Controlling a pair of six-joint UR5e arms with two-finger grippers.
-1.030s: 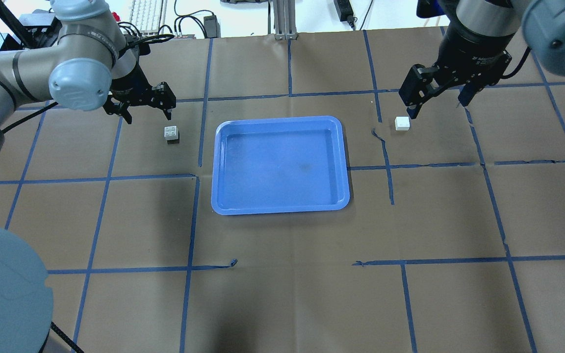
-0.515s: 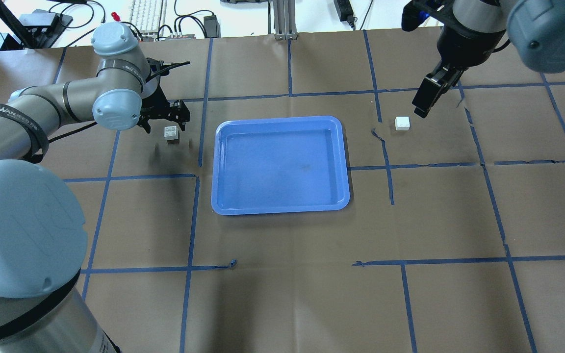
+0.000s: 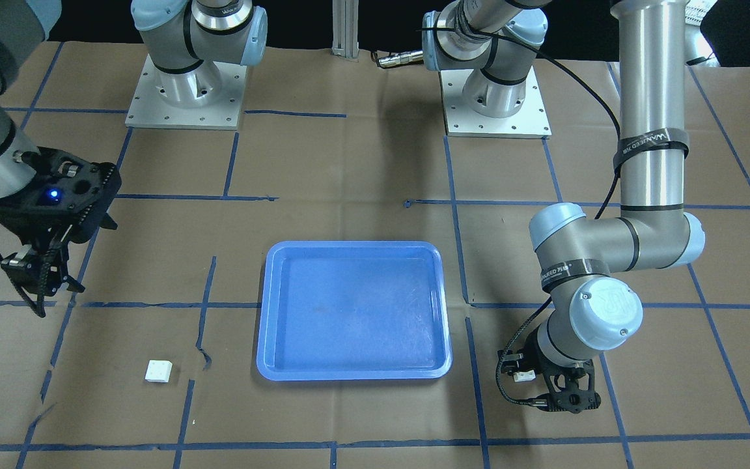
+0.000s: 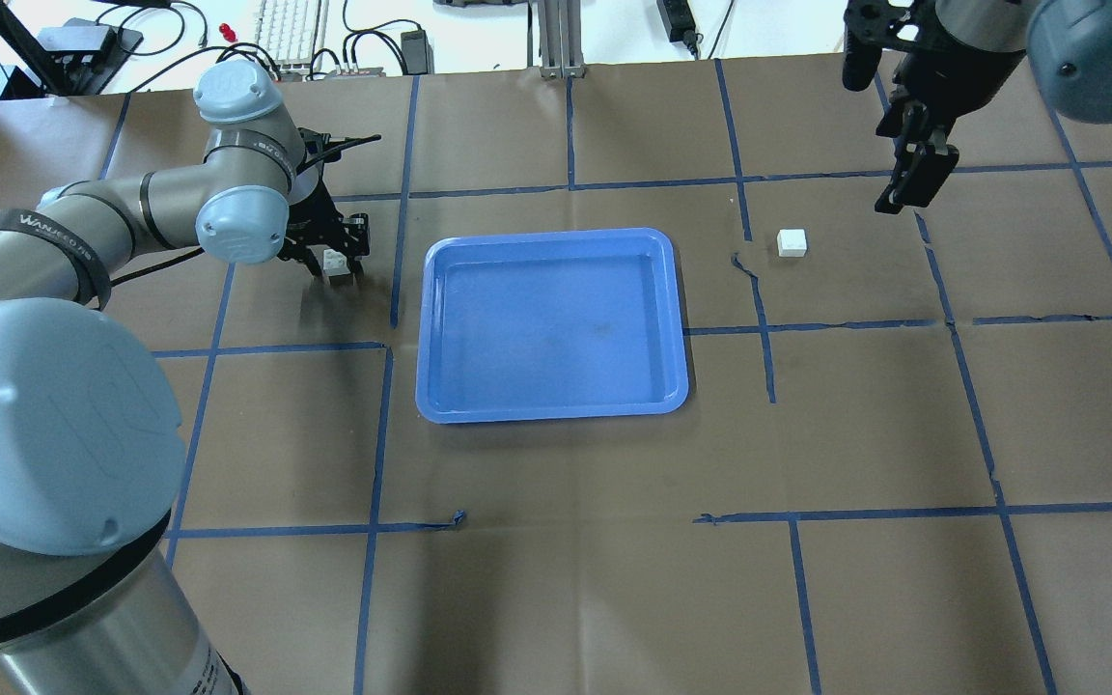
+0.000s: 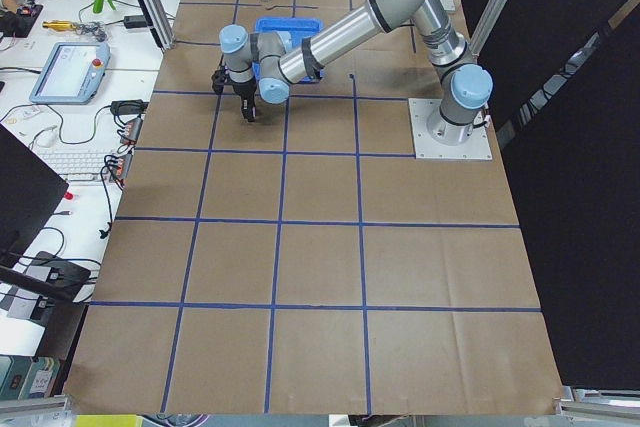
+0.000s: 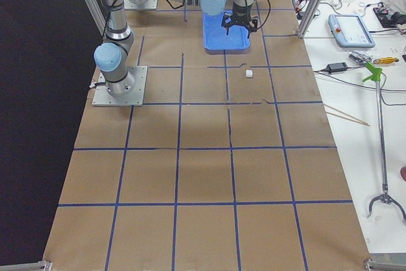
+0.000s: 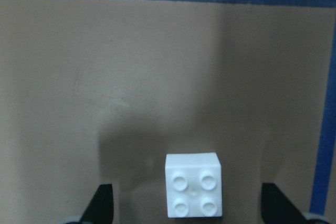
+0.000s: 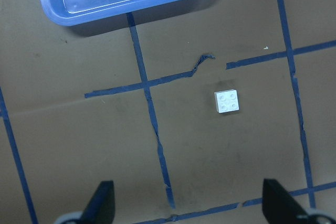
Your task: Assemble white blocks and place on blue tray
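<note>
The white block's studded top [image 7: 193, 192] has to stay free for assembly, so next my left gripper needs to hold the white block between its fingers by its smooth sides.
One white block [image 4: 333, 259] sits on the table left of the blue tray [image 4: 440, 386]. My left gripper [image 4: 335, 264] is low over it, open, with a finger on each side; the left wrist view shows the block [image 7: 193, 192] between the spread fingers [image 7: 101, 204] without touching them. The other white block [image 4: 792, 242] lies right of the tray. My right gripper [image 4: 900, 196] hangs open above the table, behind and to the right of that block, which also shows in the right wrist view [image 8: 227, 102].
The table is covered in brown paper with a blue tape grid, torn in places [image 4: 742, 263]. The arm bases [image 3: 183, 98] stand at the robot's side. Keyboards and cables [image 4: 291, 29] lie beyond the far table edge. The tray is empty inside.
My left arm has swung down and in, so its open fingers now straddle the left block. My right gripper has turned, come down a little and drawn back to the right, away from the right block.
</note>
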